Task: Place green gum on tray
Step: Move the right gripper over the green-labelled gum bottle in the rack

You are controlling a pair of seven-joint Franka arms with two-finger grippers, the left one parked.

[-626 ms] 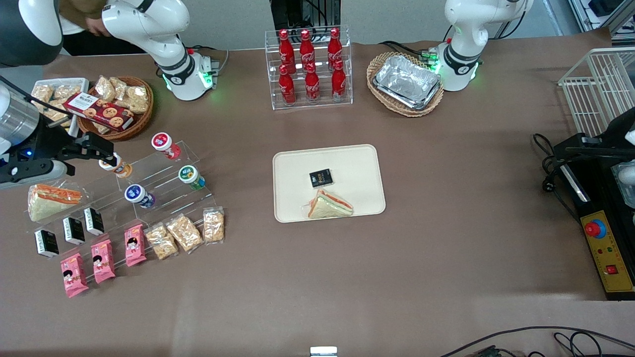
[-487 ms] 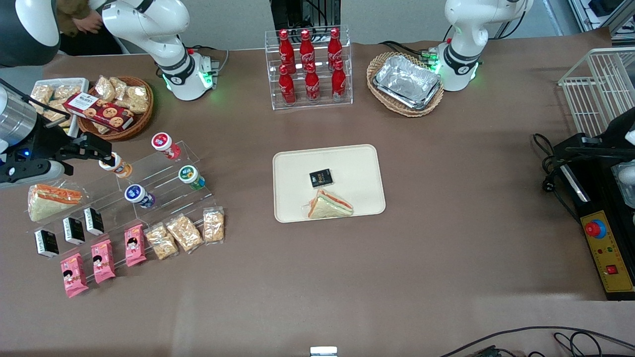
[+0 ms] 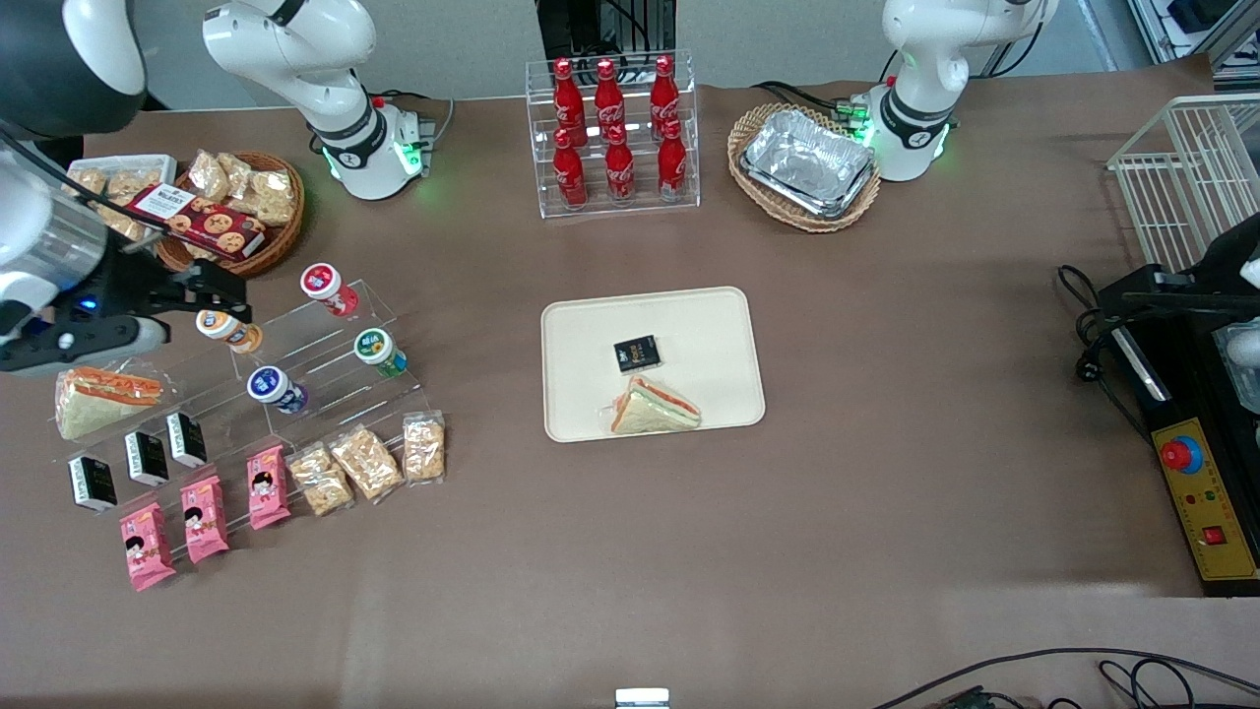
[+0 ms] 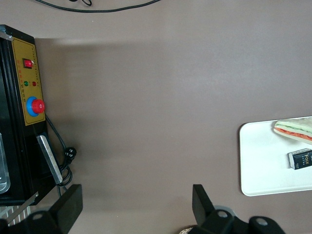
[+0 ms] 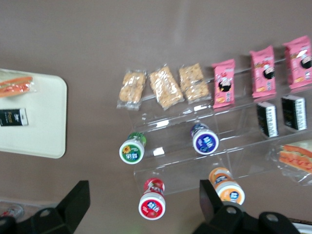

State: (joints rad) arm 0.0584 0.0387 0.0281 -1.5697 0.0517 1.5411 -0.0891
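Observation:
The green gum needs to be set on the cream tray, so I will next grab it by its white lid with the green label (image 3: 372, 344).
The green gum (image 3: 379, 352) lies on a step of a clear acrylic rack (image 3: 325, 379), its white lid with green label facing up. It also shows in the right wrist view (image 5: 131, 150). The cream tray (image 3: 591, 335) sits mid-table, toward the parked arm's end from the rack, and holds a sandwich (image 3: 655, 406) and a small black packet (image 3: 637, 354). The tray's edge shows in the right wrist view (image 5: 34, 131). My gripper (image 3: 224, 288) hovers high over the rack near the orange bottle (image 3: 228, 330), well apart from the green gum. It is open and empty (image 5: 142, 204).
Red (image 3: 328, 289), orange and blue (image 3: 277, 388) bottles share the rack. Snack packets (image 3: 366, 463), pink packs (image 3: 204, 517), black boxes and a sandwich (image 3: 103, 397) lie nearby. A wicker basket of snacks (image 3: 236, 212), a cola rack (image 3: 612, 133) and a foil-tray basket (image 3: 805, 165) stand farther from the camera.
My gripper has shifted slightly toward the parked arm's end and a little farther from the front camera. The bottles and tray have not moved.

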